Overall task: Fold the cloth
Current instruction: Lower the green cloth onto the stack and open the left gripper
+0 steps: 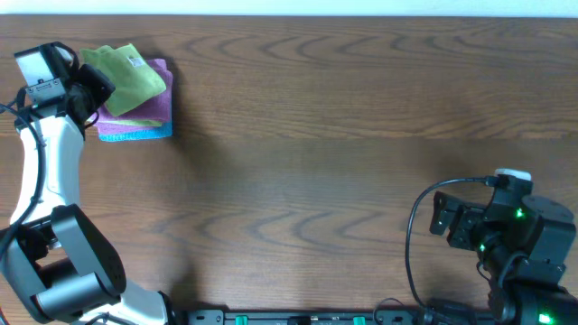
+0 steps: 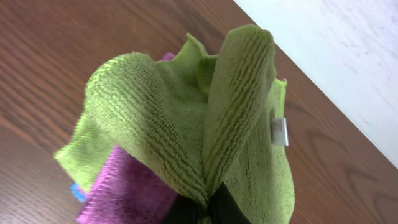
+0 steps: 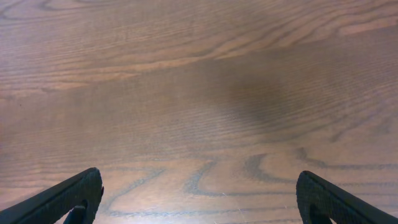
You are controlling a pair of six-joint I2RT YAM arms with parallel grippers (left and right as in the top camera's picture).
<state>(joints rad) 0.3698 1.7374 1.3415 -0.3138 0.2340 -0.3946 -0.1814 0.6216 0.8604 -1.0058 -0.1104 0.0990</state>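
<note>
My left gripper will open, because the green cloth's pinched fold is low over the purple cloth and the green cloth would rest there if I opened now.
A green cloth lies bunched on top of a folded purple cloth and a blue cloth at the table's far left. My left gripper is shut on the green cloth's edge. In the left wrist view the green cloth rises in ridged folds from my black jaws, with a white tag on its right side and the purple cloth beneath. My right gripper is open and empty at the near right; its view shows bare wood between the fingertips.
The brown wooden table runs to a white surface past its far edge. Cables loop near the right arm's base.
</note>
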